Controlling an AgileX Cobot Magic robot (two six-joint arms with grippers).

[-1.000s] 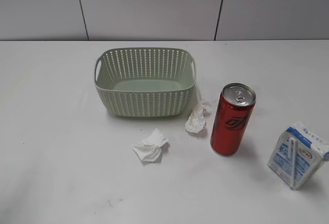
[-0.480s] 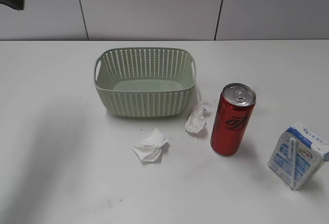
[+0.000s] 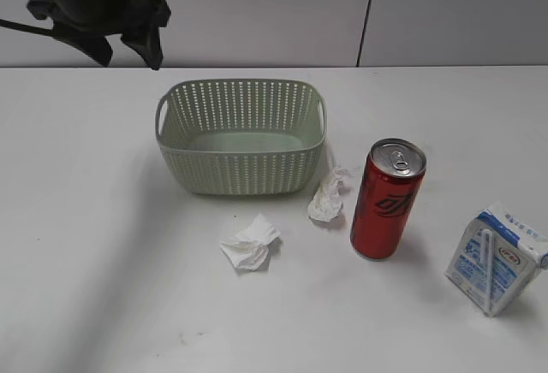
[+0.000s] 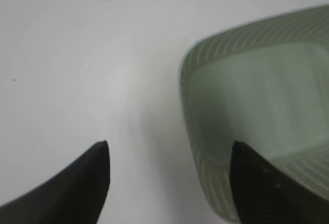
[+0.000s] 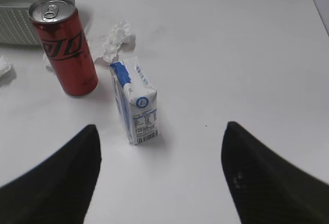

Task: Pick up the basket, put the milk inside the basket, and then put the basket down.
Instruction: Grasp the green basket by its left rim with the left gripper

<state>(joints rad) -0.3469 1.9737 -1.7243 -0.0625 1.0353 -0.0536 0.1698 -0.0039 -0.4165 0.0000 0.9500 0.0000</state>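
The left gripper takes hold of the basket by its thin side rim [image 3: 160, 116] next, since the basket's body [image 3: 242, 146] is far wider than the fingers.
The sage-green basket [image 3: 241, 136] stands empty on the white table at centre back. My left gripper [image 3: 130, 52] hangs open high above the table, up and left of the basket's left handle. In the left wrist view the gripper [image 4: 169, 154] is open and its right finger overlaps the basket's rim [image 4: 187, 116]. The white-and-blue milk carton [image 3: 497, 257] stands at the front right with its straw facing the camera. In the right wrist view the carton [image 5: 135, 100] stands ahead of my open, empty right gripper [image 5: 162, 142]. The right gripper is not seen in the exterior view.
A red drink can [image 3: 387, 199] stands between basket and milk; it also shows in the right wrist view [image 5: 64, 45]. Two crumpled white tissues lie in front of the basket, one [image 3: 251, 243] and another [image 3: 328, 196]. A grey panelled wall runs behind the table.
My left arm has swung into the exterior view from the top left and moved right, toward the basket's left side. Basket, can and milk have not moved.
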